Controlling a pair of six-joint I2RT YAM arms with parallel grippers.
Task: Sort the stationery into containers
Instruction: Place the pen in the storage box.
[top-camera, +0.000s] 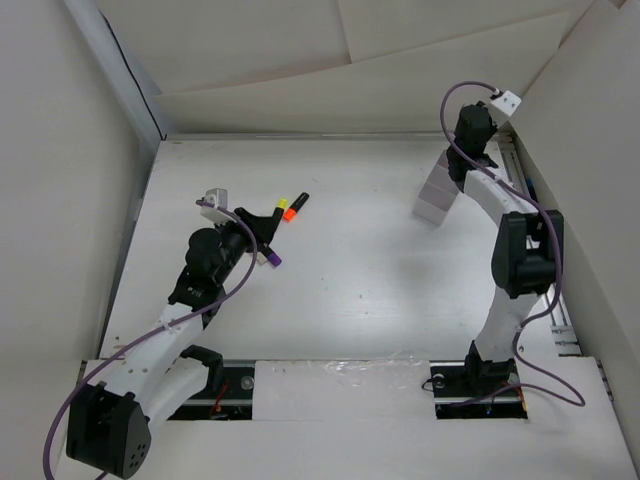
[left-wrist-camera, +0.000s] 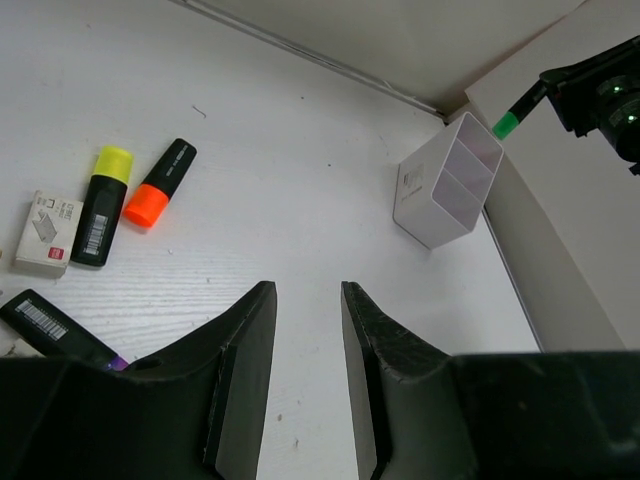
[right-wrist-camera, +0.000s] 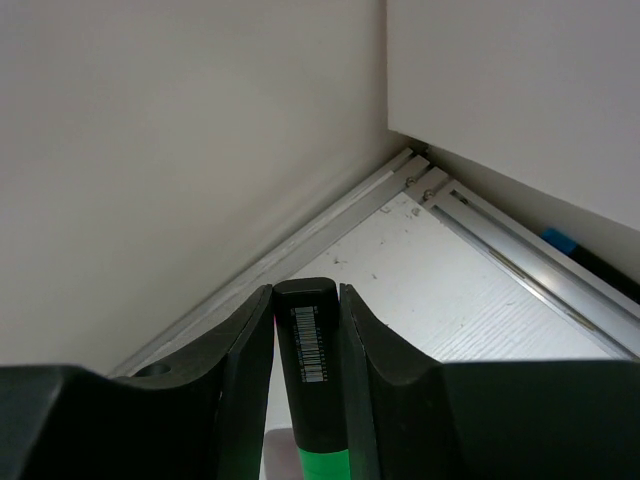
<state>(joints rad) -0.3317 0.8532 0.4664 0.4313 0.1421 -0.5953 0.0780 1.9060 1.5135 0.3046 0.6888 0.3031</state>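
Note:
My right gripper keeps hold of the black marker for now, since the marker's green end is still high above the tray's far section and if I opened now, it would drop from too high. I should lower the marker about 6 cm and move it about 1 cm back toward my base first, then let go.
The pale lavender tray stands at the back right, and the left wrist view shows its compartments. My right gripper hovers over it, shut on a black marker with a green cap, whose green end points down at the tray. A yellow-capped marker, an orange-capped marker and a purple-tipped marker lie on the table at the left. My left gripper is open and empty, just left of them.
A small white box lies beside the yellow-capped marker. A blue-capped marker lies beyond the metal rail at the table's right edge. White walls close in the table at the back and sides.

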